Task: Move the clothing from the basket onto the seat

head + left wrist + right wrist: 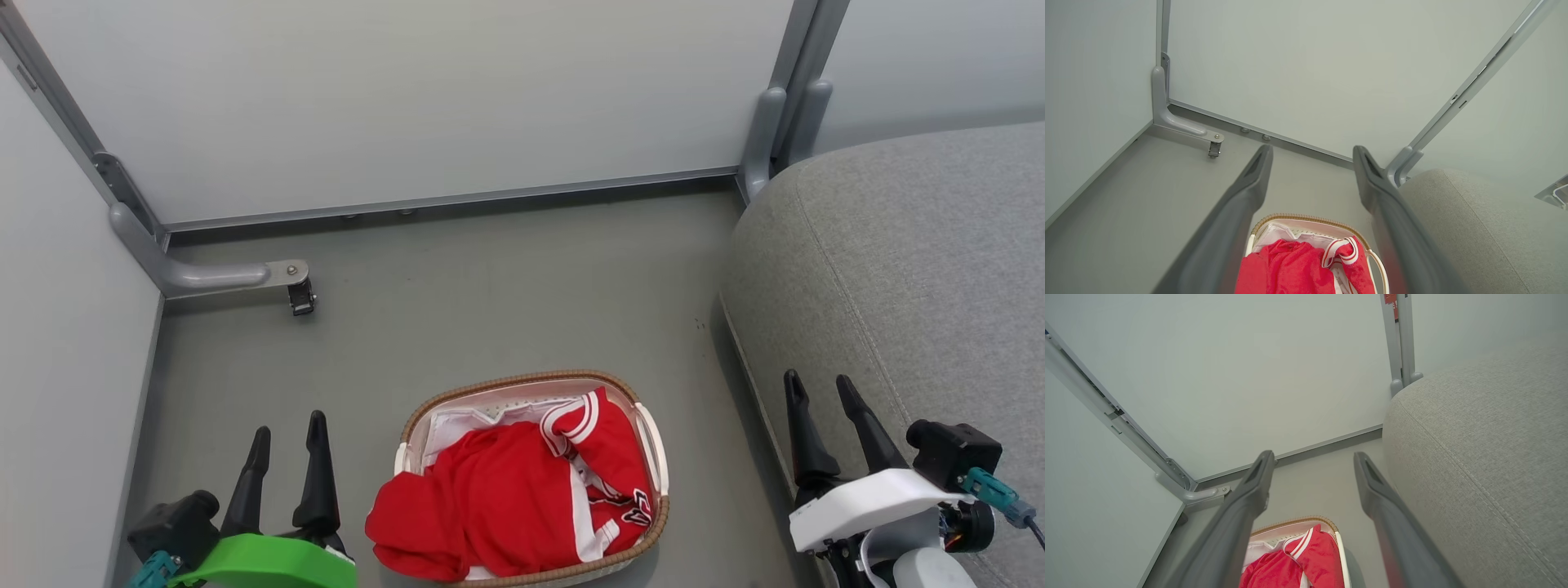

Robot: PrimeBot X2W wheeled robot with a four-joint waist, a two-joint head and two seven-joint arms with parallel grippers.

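Observation:
My left gripper grabs its striped band next, as the band stands up in a fold while the red body lies slack.
Red clothing with white stripes fills the cream basket, which has a brown woven rim and stands on the floor at the bottom centre; a fold hangs over its left edge. The grey seat rises at the right. My left gripper is open, left of the basket and apart from it. Over the seat's left edge, my right gripper is open and holds nothing. In the left wrist view the clothing and basket lie below between the fingers. The right wrist view shows the clothing, the basket and the seat.
Pale panel walls enclose the grey floor at the back and left. A metal bracket foot juts from the left corner, and a grey post stands at the back beside the seat.

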